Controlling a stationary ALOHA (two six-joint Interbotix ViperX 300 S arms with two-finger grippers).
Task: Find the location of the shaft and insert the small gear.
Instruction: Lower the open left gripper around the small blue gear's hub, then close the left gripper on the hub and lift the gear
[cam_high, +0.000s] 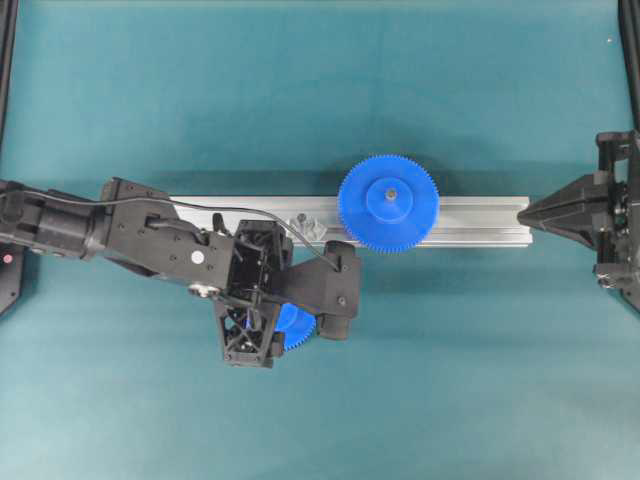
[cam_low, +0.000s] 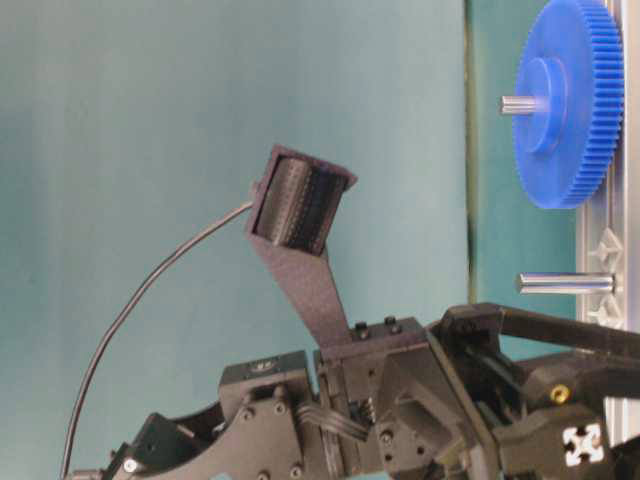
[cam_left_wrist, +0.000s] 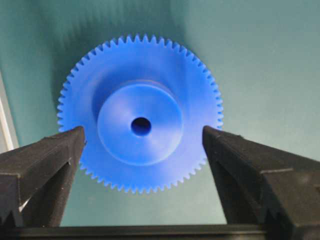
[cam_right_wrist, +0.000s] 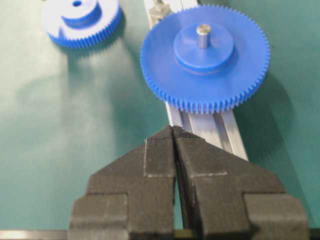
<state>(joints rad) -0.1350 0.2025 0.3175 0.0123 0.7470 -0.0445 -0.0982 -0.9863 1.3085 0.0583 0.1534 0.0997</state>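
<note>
My left gripper lowers to the small gear before it closes on it: its fingers still hang above the gear's raised middle (cam_left_wrist: 140, 124), over the gear's toothed rim (cam_left_wrist: 141, 49).
The small gear (cam_left_wrist: 141, 125) is blue and lies flat on the green table with its hub and dark centre hole facing up. My left gripper (cam_left_wrist: 143, 131) hangs above it, open, with one finger on each side of its hub and no grip on it. In the overhead view only part of the small gear (cam_high: 296, 326) shows under the left arm. The shaft (cam_low: 565, 283), a thin grey pin between two clear pieces, stands on the aluminium rail (cam_high: 480, 222), left of the large blue gear (cam_high: 388, 203). My right gripper (cam_right_wrist: 172, 130) is shut and empty at the rail's right end.
The large blue gear (cam_right_wrist: 205, 57) sits on its own grey pin on the rail (cam_right_wrist: 210, 127). The left arm's body and cable (cam_high: 150, 235) cover the rail's left part. Black frame posts (cam_high: 8, 60) stand at the table's far corners.
</note>
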